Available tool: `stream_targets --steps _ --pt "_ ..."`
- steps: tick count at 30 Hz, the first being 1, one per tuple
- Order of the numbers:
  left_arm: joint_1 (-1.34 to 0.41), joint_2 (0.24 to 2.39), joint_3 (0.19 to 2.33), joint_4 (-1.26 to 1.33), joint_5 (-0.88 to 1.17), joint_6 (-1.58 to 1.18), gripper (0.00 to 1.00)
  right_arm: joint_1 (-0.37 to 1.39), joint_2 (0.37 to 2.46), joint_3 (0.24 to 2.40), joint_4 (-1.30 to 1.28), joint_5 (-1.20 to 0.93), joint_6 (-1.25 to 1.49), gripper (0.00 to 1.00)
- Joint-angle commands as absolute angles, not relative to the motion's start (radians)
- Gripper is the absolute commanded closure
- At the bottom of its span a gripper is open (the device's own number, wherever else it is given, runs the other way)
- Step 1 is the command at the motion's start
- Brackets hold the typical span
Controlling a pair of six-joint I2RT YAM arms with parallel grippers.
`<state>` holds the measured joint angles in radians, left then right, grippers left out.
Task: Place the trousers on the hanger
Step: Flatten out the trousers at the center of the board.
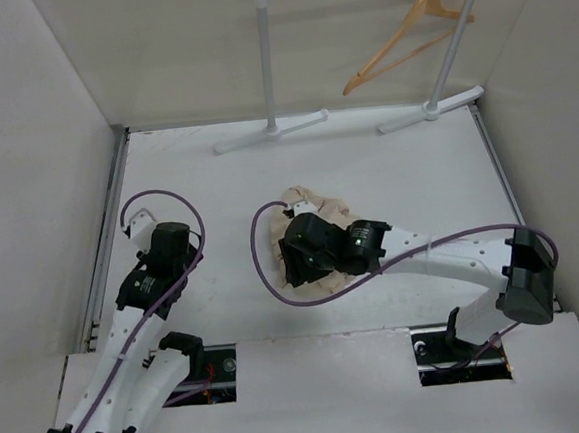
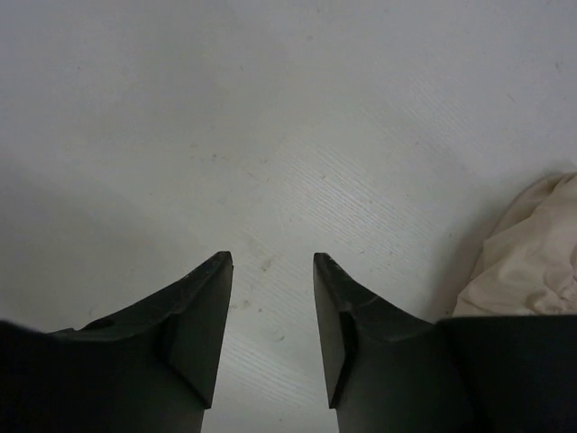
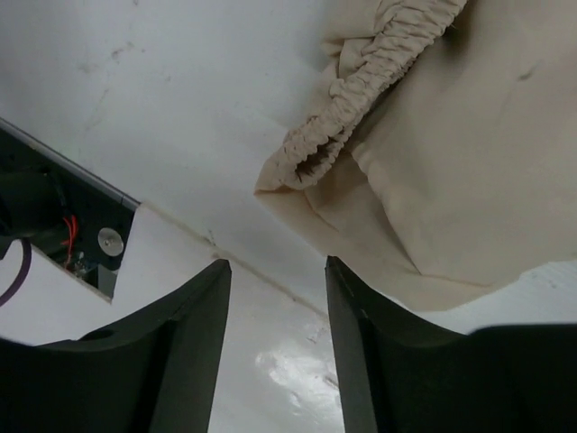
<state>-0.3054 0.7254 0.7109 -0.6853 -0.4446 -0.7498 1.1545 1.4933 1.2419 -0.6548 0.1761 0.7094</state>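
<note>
I will next grab the trousers [image 1: 314, 203] by the end of the elastic waistband with my right gripper. The legs then stay free to straighten for hanging.
The cream trousers [image 1: 314, 203] lie crumpled in a heap mid-table. The tan wooden hanger [image 1: 406, 39] hangs tilted from the rack bar at the back right, far from both arms. My right gripper [image 1: 294, 271] hovers over the near-left part of the heap, open and empty. In the right wrist view its fingertips [image 3: 278, 262] stand apart over bare table, with the trousers [image 3: 451, 162] and their elastic waistband [image 3: 361, 99] just beyond. My left gripper [image 1: 171, 234] is open and empty over bare table [image 2: 272, 259]. The trousers' edge [image 2: 532, 262] shows at its right.
A white rack with two poles [image 1: 268, 68] and spread feet [image 1: 432, 110] stands at the back. White walls close in the left, right and back. Two cut-outs with wiring [image 1: 206, 368] [image 1: 461, 358] sit in the front board; one shows in the right wrist view [image 3: 54, 225].
</note>
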Motion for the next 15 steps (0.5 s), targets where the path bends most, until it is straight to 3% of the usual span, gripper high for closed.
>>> stream_targets --steps 1,15 --pt "-0.289 0.696 0.690 -0.695 -0.437 -0.785 0.59 1.130 1.518 1.304 -0.552 0.187 0.736 0.45" --pt "-0.246 0.672 0.655 -0.657 -0.348 -0.782 0.52 1.076 1.644 1.304 -0.569 0.202 0.841 0.46"
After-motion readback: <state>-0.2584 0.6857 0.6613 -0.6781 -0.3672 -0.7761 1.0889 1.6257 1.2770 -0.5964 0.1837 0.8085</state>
